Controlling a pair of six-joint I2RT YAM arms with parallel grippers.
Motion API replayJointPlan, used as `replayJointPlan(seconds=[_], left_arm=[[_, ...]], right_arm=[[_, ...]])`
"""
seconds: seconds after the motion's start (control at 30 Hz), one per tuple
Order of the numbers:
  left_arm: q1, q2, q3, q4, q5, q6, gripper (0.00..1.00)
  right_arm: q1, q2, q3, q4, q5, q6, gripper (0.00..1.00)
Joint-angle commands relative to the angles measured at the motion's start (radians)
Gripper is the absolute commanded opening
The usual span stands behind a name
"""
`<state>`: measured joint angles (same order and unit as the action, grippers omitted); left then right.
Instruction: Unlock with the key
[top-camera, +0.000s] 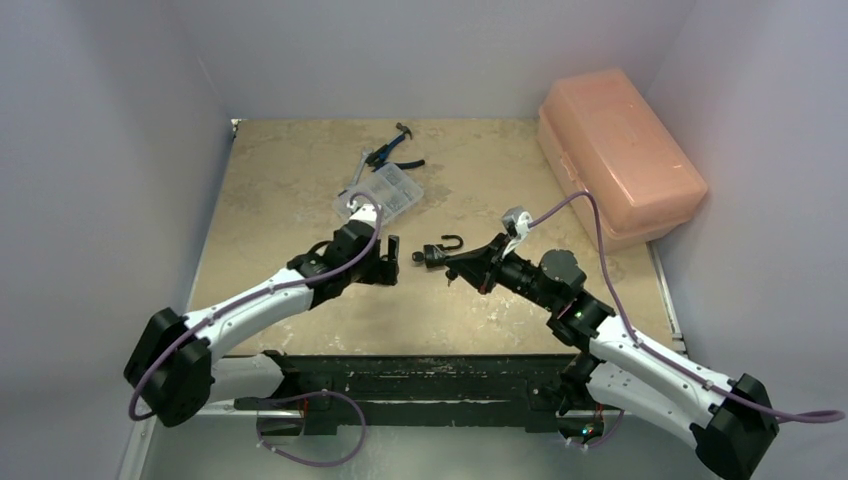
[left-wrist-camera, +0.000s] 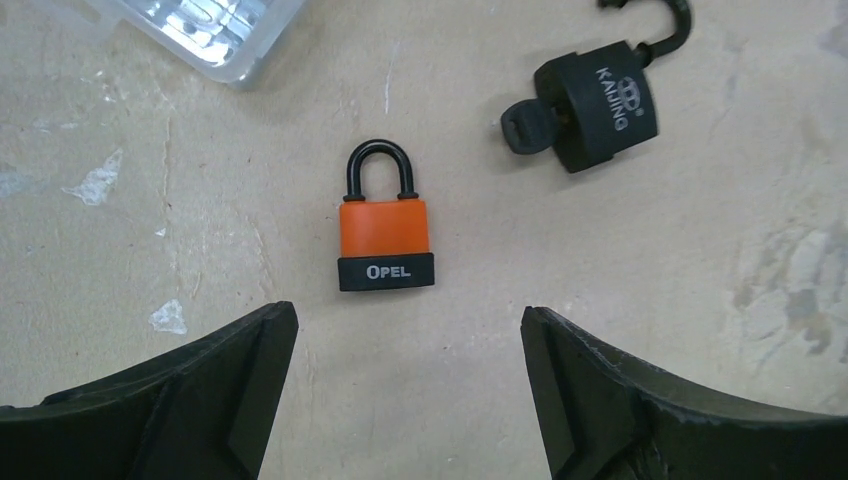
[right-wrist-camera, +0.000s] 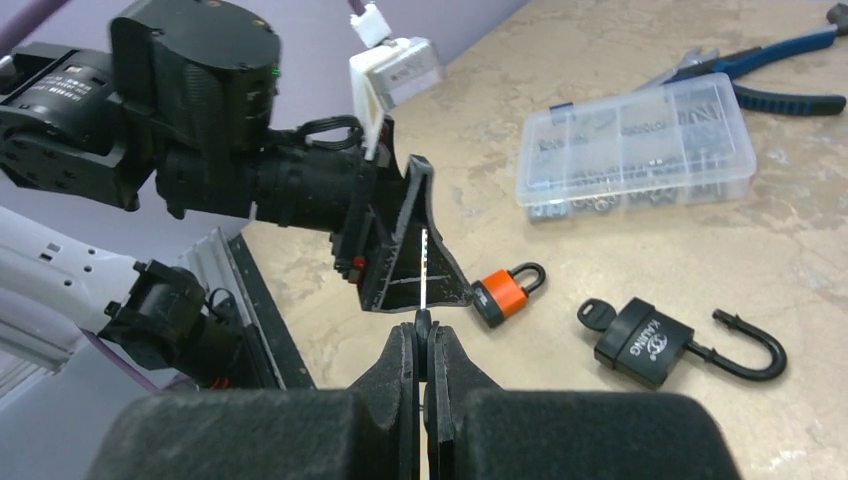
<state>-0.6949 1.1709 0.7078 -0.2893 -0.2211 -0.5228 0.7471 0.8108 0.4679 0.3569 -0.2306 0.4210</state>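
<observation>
My left gripper picks up the orange padlock by the sides of its body (left-wrist-camera: 385, 241) next, leaving its base and shackle free to unlock.
An orange padlock (left-wrist-camera: 385, 235) marked OPEL lies flat on the table with its shackle closed. It sits just beyond my open, empty left gripper (left-wrist-camera: 410, 330), which hovers over it (top-camera: 392, 258). The padlock also shows in the right wrist view (right-wrist-camera: 505, 292), beside the left gripper's finger. My right gripper (right-wrist-camera: 423, 335) is shut on a small key (right-wrist-camera: 424, 275), blade pointing forward toward the left gripper. The right gripper (top-camera: 455, 268) hangs above the table. A black padlock (left-wrist-camera: 595, 110) lies with its shackle open and its own key in it, right of the orange one (right-wrist-camera: 645, 343) (top-camera: 435, 253).
A clear plastic parts box (top-camera: 385, 190) lies behind the left gripper, with blue-handled pliers (top-camera: 395, 150) beyond it. A large orange plastic case (top-camera: 615, 150) stands at the back right. Walls close in the left, back and right sides.
</observation>
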Motion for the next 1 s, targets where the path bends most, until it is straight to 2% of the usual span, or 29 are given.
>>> replayJointPlan(seconds=[0.0,0.13,0.33,0.6,0.97], left_arm=[[0.002,0.101,0.085,-0.017,-0.044,0.029,0.89],[0.0,0.188,0.142,-0.049,-0.071,0.041,0.87],[0.0,0.294,0.193,-0.067,-0.036,0.059,0.79],[0.002,0.383,0.221,-0.097,-0.079,0.06,0.74],[0.001,0.497,0.272,-0.107,-0.066,0.056,0.66]], right_arm=[[0.003,-0.028,-0.006,-0.005,0.046,-0.019,0.0],[0.003,-0.038,-0.005,-0.021,0.056,-0.024,0.0],[0.003,-0.051,-0.007,-0.035,0.087,-0.028,0.0],[0.002,-0.058,-0.013,-0.036,0.11,-0.026,0.0],[0.003,-0.064,-0.007,-0.042,0.119,-0.033,0.0]])
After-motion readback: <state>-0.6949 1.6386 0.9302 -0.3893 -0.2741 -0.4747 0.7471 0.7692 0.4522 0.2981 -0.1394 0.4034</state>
